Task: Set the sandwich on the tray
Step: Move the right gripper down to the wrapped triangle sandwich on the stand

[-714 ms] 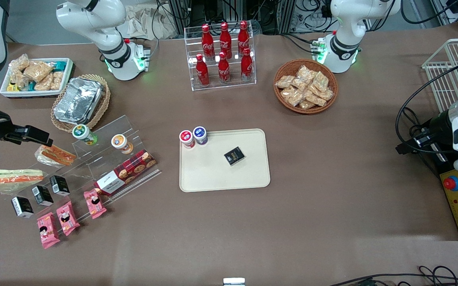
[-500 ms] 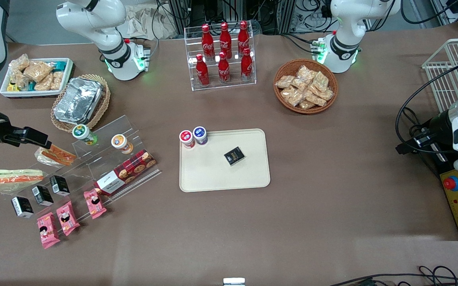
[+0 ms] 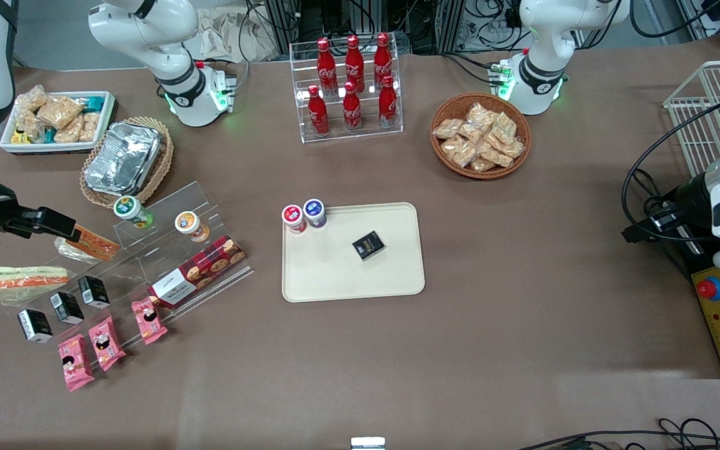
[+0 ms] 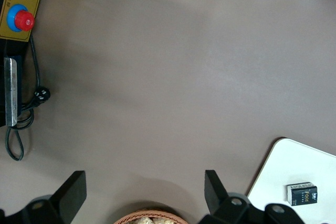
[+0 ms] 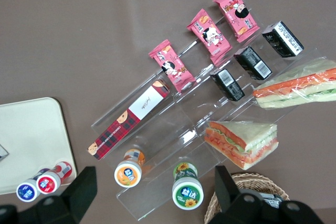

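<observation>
The sandwich is long and wrapped. My gripper will grab it across its middle [image 3: 26,280] next, to put it on the cream tray [image 3: 397,275].
The sandwich [image 3: 22,279] is a large wrapped wedge with pale bread and an orange and green cut edge. It lies on the acrylic step stand at the working arm's end of the table, and it also shows in the right wrist view [image 5: 299,85]. The cream tray [image 3: 397,275] lies mid-table and holds a small black box [image 3: 368,245]; one corner of the tray shows in the right wrist view [image 5: 31,135]. My gripper [image 3: 54,222] hangs open and empty above the acrylic step stand, farther from the front camera than the sandwich. In the right wrist view the gripper [image 5: 153,178] is over the two cups.
A smaller wrapped sandwich [image 3: 88,245] lies beside the large one, partly under my gripper. The acrylic stand [image 3: 172,250] carries cups, a cookie box, black boxes and pink packets. Two cups [image 3: 304,215] stand at the tray's corner. A foil container [image 3: 124,157], cola rack [image 3: 350,87] and snack basket [image 3: 480,136] stand farther back.
My gripper has drifted slightly nearer the front camera and toward the working arm's end of the table, covering more of the smaller sandwich. Nothing else has moved.
</observation>
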Motion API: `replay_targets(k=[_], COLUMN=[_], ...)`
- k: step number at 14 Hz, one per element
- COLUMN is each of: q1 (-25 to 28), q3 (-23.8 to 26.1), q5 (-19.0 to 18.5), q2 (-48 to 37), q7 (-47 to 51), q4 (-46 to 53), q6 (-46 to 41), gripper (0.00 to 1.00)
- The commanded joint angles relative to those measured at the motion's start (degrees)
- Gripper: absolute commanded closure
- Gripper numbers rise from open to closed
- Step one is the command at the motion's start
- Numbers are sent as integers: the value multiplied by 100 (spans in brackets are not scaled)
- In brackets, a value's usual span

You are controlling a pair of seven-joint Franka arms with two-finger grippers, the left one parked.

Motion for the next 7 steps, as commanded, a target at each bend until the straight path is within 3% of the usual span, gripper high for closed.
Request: replay_targets(k=[1,7], q1=[-96,-307], q3=[-131,-238], q5=[-65,31], q2=[-109,31], q7=[-42,28], q4=[41,-11], q6=[-16,-86], gripper=[0,0])
